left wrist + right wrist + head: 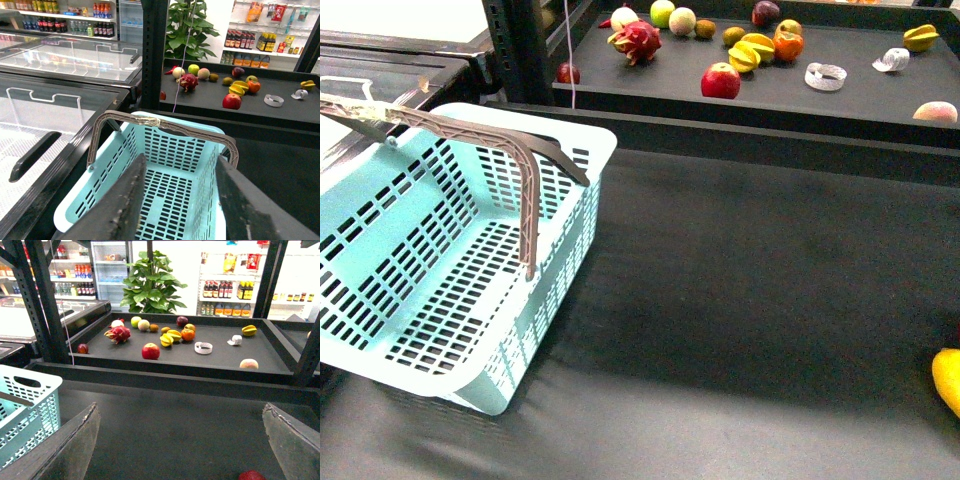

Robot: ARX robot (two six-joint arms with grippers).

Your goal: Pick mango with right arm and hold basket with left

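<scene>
The left gripper grabs the basket by its taped handle (528, 200) next, to hold it while I pick the mango (947, 378).
The pale turquoise basket (603, 143) stands empty on the dark table at the left, its grey-brown handles raised and one of them taped. A plain yellow fruit, the mango (948, 378), is cut off by the right edge of the front view, far from the basket. Neither arm shows in the front view. My left gripper (181, 160) hangs open short of the basket (170, 145), with its fingers (120, 205) not yet over it. My right gripper (181, 410) is open over bare table, nothing between its fingers. The mango is out of the right wrist view.
A raised black shelf (860, 105) behind the table holds a red apple (720, 80), a dragon fruit (638, 40), star fruits (752, 50), an orange (788, 45) and other fruit. A small red fruit (251, 475) lies near my right gripper. A glass freezer (65, 60) stands left of the basket.
</scene>
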